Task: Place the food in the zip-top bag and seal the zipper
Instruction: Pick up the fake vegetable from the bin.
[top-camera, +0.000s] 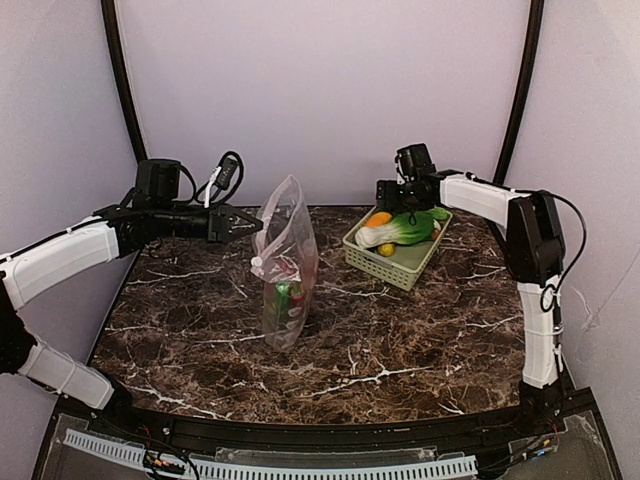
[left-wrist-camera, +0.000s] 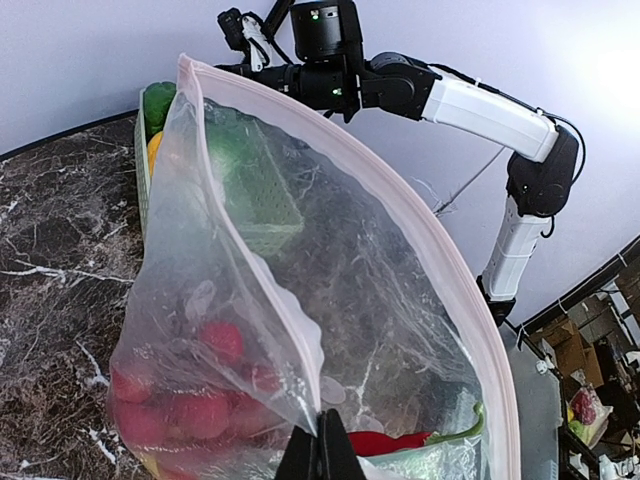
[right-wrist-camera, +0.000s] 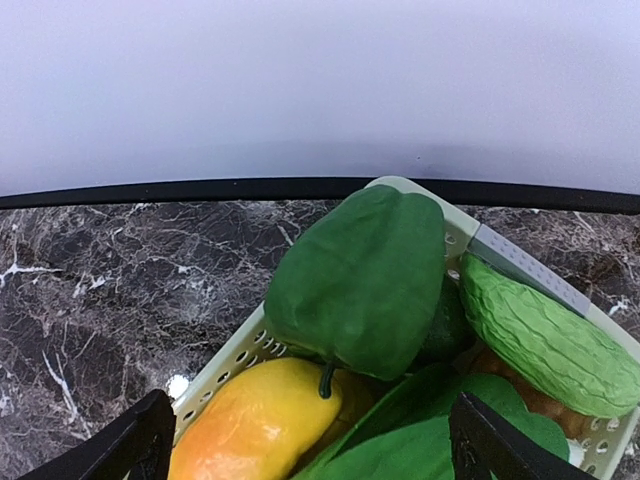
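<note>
My right gripper grabs the green pepper next, across its sides at the pepper's stem end, so its rounded body stays free to enter the zip-top bag's opening.
The clear zip-top bag stands upright mid-table, its mouth gaping. My left gripper is shut on the bag's near mouth edge. The pink zipper arcs along the far lip. Inside lie a red tomato cluster and a red chili. My right gripper hangs open over the basket's far left corner. Below it are a green pepper, a yellow-orange piece, a bumpy cucumber and bok choy.
The pale green lattice basket sits at the back right of the marble table, close to the rear wall. Curtain walls close in the back and both sides. A black rim runs along the table's far edge.
</note>
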